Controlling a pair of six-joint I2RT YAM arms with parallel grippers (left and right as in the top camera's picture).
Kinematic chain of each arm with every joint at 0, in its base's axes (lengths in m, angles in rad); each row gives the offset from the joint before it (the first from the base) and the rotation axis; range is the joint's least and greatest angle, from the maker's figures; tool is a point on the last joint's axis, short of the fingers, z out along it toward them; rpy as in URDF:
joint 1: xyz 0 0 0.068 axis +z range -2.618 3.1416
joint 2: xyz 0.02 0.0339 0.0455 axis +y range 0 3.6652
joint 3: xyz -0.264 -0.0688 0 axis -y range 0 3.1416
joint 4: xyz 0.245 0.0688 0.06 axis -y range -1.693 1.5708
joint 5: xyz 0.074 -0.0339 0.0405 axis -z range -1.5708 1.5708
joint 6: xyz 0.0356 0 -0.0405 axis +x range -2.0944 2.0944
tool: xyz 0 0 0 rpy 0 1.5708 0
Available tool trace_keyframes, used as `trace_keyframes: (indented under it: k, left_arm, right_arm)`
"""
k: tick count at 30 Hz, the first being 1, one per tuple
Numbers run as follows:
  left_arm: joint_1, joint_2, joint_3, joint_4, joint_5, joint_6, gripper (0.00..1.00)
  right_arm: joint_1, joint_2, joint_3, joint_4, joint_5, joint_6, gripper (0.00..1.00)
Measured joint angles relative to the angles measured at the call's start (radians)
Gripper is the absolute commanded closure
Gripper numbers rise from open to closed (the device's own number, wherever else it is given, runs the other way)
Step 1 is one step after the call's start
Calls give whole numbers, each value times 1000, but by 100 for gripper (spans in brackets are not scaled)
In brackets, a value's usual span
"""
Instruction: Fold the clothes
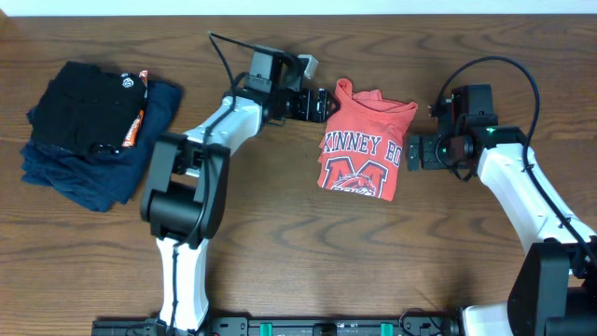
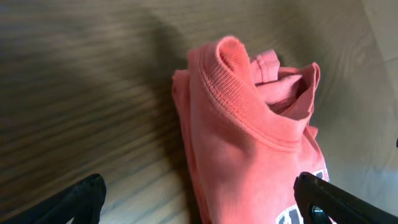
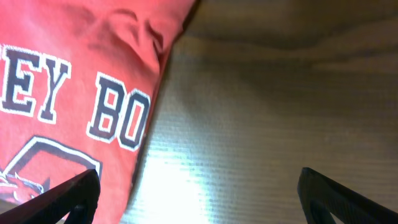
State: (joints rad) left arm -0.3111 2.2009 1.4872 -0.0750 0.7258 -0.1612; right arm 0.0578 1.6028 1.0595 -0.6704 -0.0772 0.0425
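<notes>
The left gripper picks up the folded T-shirt by the pile-facing side of its collar end next and lays it lettering up on the pile.
The coral-red T-shirt (image 1: 364, 147) lies folded into a compact rectangle at the table's middle, lettering and graphic up, collar at the far end. My left gripper (image 1: 326, 103) is open and empty just left of the collar; the left wrist view shows the ribbed collar (image 2: 249, 99) between and ahead of the spread fingers (image 2: 199, 202). My right gripper (image 1: 410, 152) is open and empty beside the shirt's right edge; the right wrist view shows the lettered edge (image 3: 81, 93) by the left finger and bare table between the fingers (image 3: 199, 196).
A pile of folded black (image 1: 86, 105) and navy-blue (image 1: 93, 173) garments lies at the far left of the wooden table (image 1: 280, 243). The table's far edge meets a white wall at the top.
</notes>
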Motion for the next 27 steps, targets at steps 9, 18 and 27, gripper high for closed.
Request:
trace_keyframes:
  k: [9,18,27]
  left_arm:
    - [-38,106,17,173,101,-127,10]
    - [-121,174,24,220,174,-195,88]
    - [-53,138,24,203,171,-233,94]
  right_arm:
    - [0,0,0,-27,0,2,1]
    - [0,0,0,-28,0,2,1]
    - [0,0,0,-27,0,2,1]
